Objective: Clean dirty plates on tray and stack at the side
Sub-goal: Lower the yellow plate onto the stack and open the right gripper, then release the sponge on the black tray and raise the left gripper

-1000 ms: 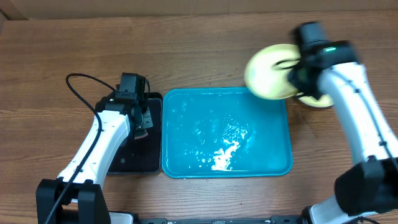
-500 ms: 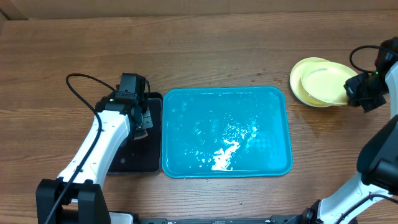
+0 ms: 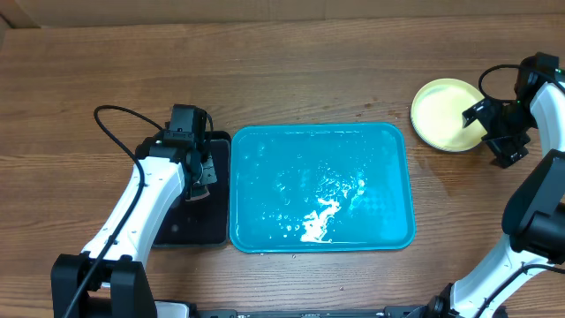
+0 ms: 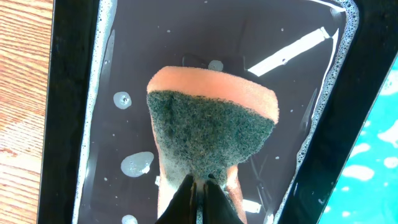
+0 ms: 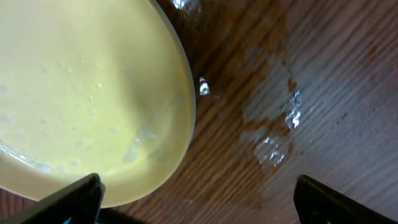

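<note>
My left gripper is ready to open, because the small black tray's bottom is below the orange sponge (image 4: 211, 124), inside the tray's rims, and the sponge would end inside that tray.
The turquoise tray (image 3: 265, 150) sits mid-table holding only water and white foam. Right of it a yellow-green plate (image 3: 446, 115) (image 5: 81, 93) lies flat on the wood; whatever is under it is hidden. My right gripper (image 3: 490, 132) (image 5: 199, 208) hangs open at the plate's right rim, its left finger over the edge and nothing between the fingers. My left gripper (image 3: 201, 172) (image 4: 200, 190) is shut on an orange sponge (image 4: 211, 124) with a green scouring face, held over the small black tray (image 3: 190, 221) (image 4: 74, 93).
Water drops and a wet patch (image 5: 273, 124) lie on the wood next to the plate. A black cable (image 3: 119, 128) loops left of the left arm. Soapy water beads on the black tray's floor.
The right gripper carried a yellow plate from the tray's far right corner to the right, set it down on another yellow plate and opened. The left arm stayed still.
</note>
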Motion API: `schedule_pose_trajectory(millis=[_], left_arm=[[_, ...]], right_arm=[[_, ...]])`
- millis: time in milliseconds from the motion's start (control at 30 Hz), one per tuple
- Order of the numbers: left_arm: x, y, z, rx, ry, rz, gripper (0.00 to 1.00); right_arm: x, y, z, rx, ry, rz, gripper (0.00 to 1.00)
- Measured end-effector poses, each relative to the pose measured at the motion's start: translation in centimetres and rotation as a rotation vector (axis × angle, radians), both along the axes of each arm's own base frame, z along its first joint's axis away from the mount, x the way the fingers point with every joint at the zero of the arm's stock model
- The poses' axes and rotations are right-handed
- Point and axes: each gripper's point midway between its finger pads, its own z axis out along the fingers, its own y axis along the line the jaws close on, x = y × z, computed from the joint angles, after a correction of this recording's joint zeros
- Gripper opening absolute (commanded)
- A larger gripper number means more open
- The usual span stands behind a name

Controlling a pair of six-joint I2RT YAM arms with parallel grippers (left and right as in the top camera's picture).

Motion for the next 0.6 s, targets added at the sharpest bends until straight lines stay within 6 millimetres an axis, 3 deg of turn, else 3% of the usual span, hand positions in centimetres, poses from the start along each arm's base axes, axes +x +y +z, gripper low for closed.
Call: schedule_pose_trajectory(millis=[133, 200, 233, 267, 333, 467, 500, 600], left_arm=[[-0.1, 0.0, 0.0, 0.001, 0.003, 0.000, 0.04], [-0.1, 0.0, 0.0, 0.001, 0.005, 0.000, 0.09], [-0.1, 0.0, 0.0, 0.001, 0.006, 0.000, 0.25], [-0.1, 0.0, 0.0, 0.002, 0.006, 0.000, 0.52], [-0.1, 0.0, 0.0, 0.001, 0.005, 0.003, 0.86], [-0.3, 0.2, -0.1, 0.001, 0.013, 0.006, 0.93], [-0.4, 0.2, -0.1, 0.002, 0.017, 0.007, 0.99], [-1.0, 0.3, 0.0, 0.005, 0.044, 0.006, 1.00]], right_arm=[[0.3, 0.6, 1.6, 0.009, 0.000, 0.031, 0.93], [1.2, 1.2, 3.2, -0.003, -0.032, 0.058, 1.00], [1.7, 1.7, 4.2, -0.010, -0.052, 0.076, 1.00], [2.1, 2.3, 5.3, -0.017, -0.076, 0.103, 0.99], [2.8, 3.9, 8.0, -0.037, -0.137, 0.162, 1.00], [3.4, 7.7, 13.2, -0.070, -0.259, 0.292, 1.00], [3.4, 8.6, 14.0, -0.075, -0.280, 0.321, 1.00], [2.9, 11.1, 15.4, -0.074, -0.311, 0.407, 1.00]])
